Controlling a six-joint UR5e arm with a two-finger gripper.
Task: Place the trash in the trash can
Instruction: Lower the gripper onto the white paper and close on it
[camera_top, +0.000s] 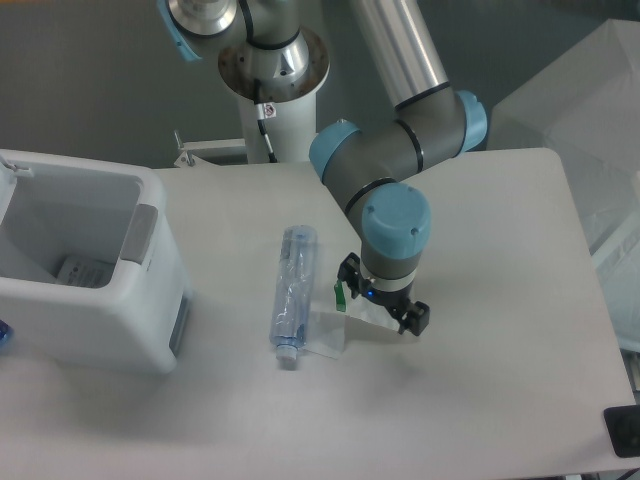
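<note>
The see-through whitish bag should go in the trash can, so my gripper should next grab the see-through whitish bag by its middle.
The clear bluish bottle lies on the table, white cap toward the front. Right beside it lies the see-through plastic bag with its green mark. My gripper stands low over the bag, open, with one finger on either side of it, and its body hides most of the bag. The white trash can with a grey side panel stands at the left, well apart from my gripper.
A piece of paper lies inside the trash can. The arm's base column rises at the back of the table. A white covered object stands off the table's right rear corner.
</note>
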